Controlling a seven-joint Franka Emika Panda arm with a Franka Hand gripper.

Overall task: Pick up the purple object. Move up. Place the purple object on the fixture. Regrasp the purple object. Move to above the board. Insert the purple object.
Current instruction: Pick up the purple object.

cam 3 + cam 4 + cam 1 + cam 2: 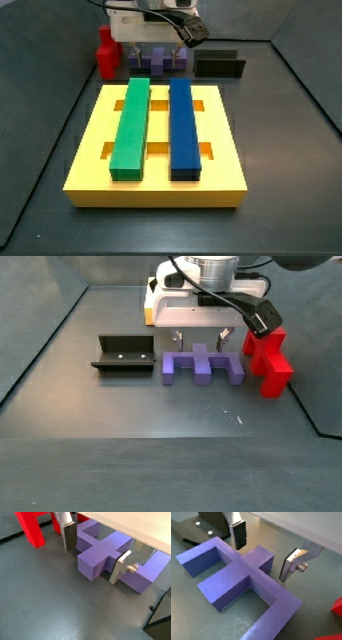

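The purple object should go up toward the fixture, so my gripper needs to hold it by its central stub (156, 62) (100, 561) next.
The purple object (201, 364) lies flat on the dark floor, between the fixture (124, 356) and a red block. My gripper (201, 338) hangs low over it, open. In both wrist views the silver fingers (67, 536) stand on either side of the central stub (258, 559), with a gap on each side. The gripper (93, 553) holds nothing, and the comb (234, 582) rests on the floor under the gripper (264, 549). In a side view the purple object (163, 63) sits beyond the yellow board (154, 195), which bears a green bar (130, 125) and a blue bar (183, 125).
A red stepped block (267, 361) stands upright close beside the purple piece, also seen as the red block (30, 527) near one finger. The black fixture (221, 65) sits on the piece's other side. Dark enclosure walls ring the floor.
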